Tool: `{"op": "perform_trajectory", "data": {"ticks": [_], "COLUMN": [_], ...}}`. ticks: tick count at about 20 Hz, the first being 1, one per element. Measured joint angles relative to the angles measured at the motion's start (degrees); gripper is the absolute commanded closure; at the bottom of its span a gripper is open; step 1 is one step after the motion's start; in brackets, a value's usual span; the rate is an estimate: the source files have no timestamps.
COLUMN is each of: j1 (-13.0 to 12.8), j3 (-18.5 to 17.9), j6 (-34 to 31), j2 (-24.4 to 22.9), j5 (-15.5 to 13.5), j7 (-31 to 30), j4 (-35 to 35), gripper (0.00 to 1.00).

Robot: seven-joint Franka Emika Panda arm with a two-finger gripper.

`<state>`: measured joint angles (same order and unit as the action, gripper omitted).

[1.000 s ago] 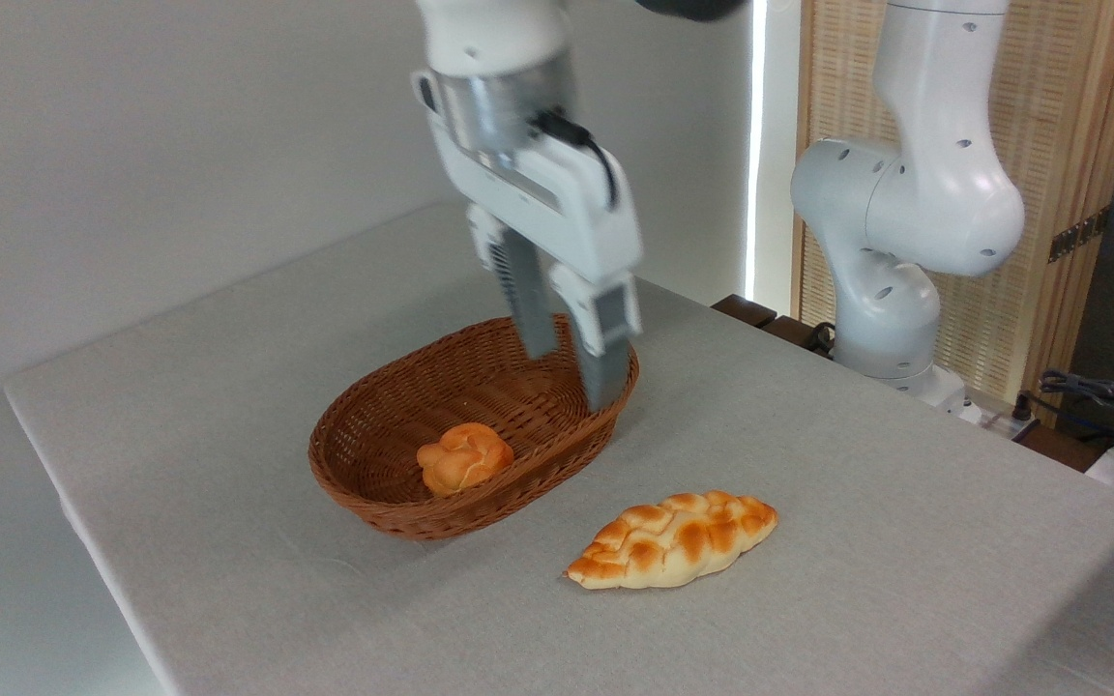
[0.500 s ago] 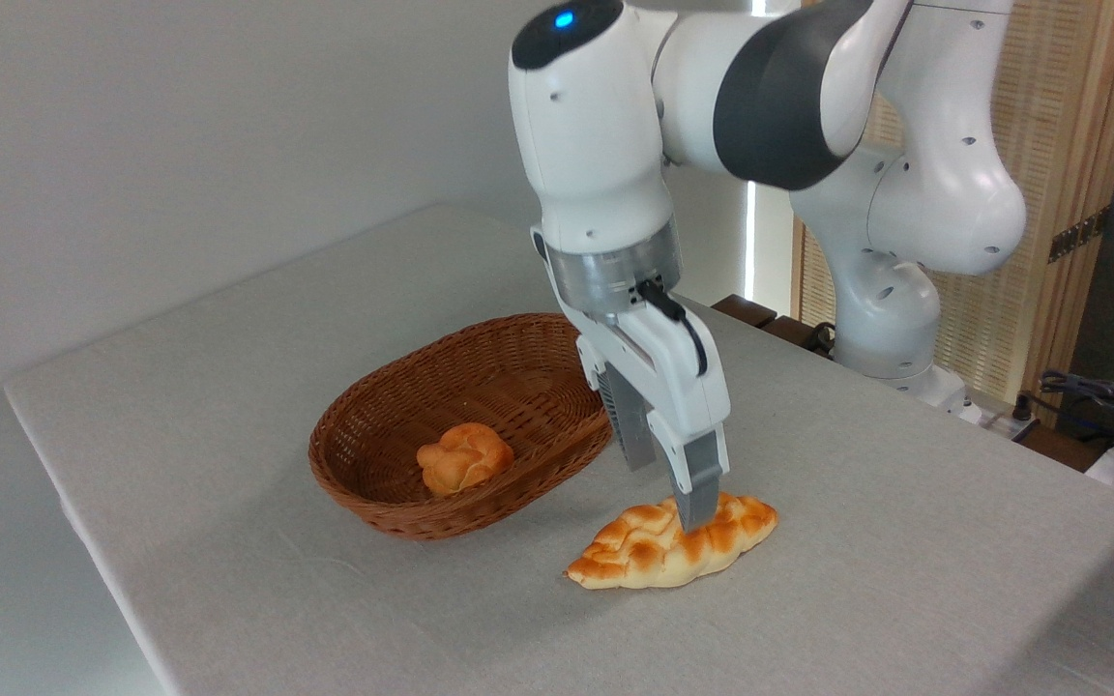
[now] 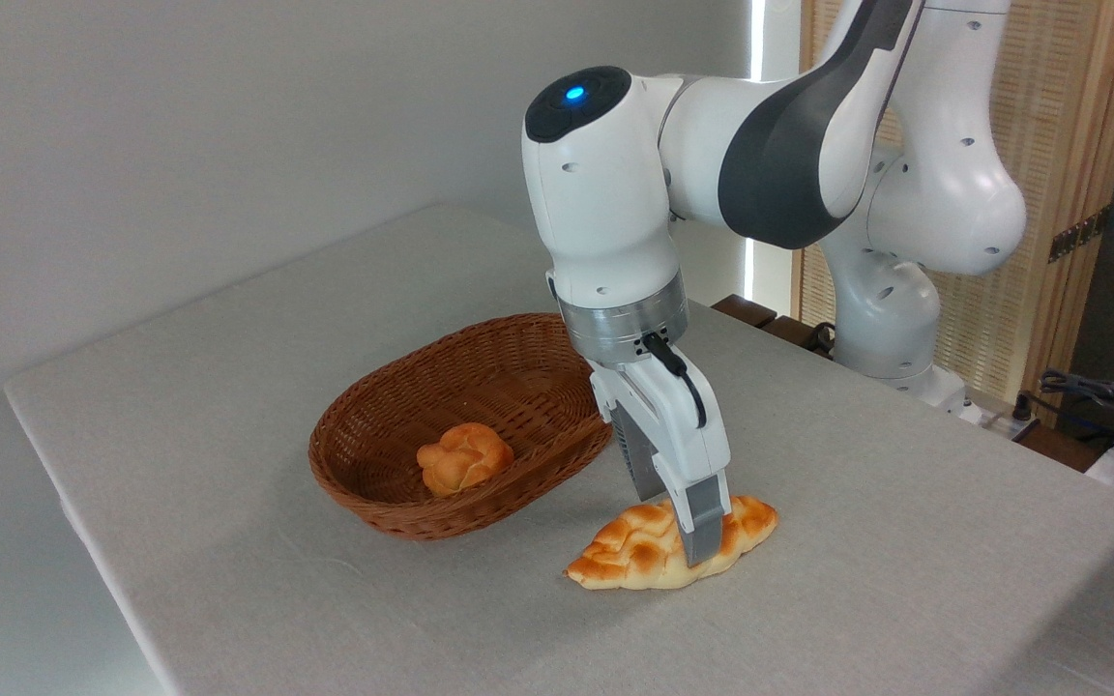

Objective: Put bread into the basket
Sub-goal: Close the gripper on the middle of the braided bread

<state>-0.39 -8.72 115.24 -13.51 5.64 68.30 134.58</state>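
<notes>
My gripper takes hold of the braided loaf by its middle [image 3: 663, 540] next, to put the loaf into the wicker basket.
The bread [image 3: 623, 551], a long braided loaf with toasted patches, lies on the grey tablecloth in front of and to the right of the basket [image 3: 344, 488]. My gripper [image 3: 675, 527] is lowered over the loaf's middle and is open. One finger stands on the loaf's near side, while the other reaches down behind it. The near fingertip comes down almost to the cloth. The oval brown wicker basket sits to the left of the gripper.
A small round orange bun [image 3: 463, 456] lies inside the basket. The arm's white base [image 3: 891, 309] stands at the table's far right edge. Cables and gear [image 3: 1113, 406] lie beyond that edge. Open cloth surrounds the loaf in front and to the right.
My gripper has come from above the basket's far end, moved right and toward the camera, and dropped until its fingers straddle the loaf. The loaf and the bun have not moved.
</notes>
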Motion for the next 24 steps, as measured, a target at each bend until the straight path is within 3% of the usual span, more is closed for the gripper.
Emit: {"op": "perform_trajectory", "data": {"ticks": [6,9,13,15,19,20,24], "j1": [0.00,0.00,-0.10,-0.12,-0.12,-0.12,-0.26], "j3": [-0.01,-0.02,-0.02,-0.02,-0.02,-0.02,-0.01], "j6": [0.02,0.02,0.02,0.02,0.02,0.02,0.03], "j2": [1.26,1.97,2.84,2.92,2.96,3.03,3.13], "j5": [0.42,4.22,4.91,4.91,4.91,4.91,4.91], "j7": [0.48,1.36,1.47,1.48,1.48,1.48,1.49], "j4": [0.03,0.06,0.13,0.13,0.13,0.13,0.13], "gripper": [0.00,0.00,0.03,0.14,0.61,0.68,0.68]}}
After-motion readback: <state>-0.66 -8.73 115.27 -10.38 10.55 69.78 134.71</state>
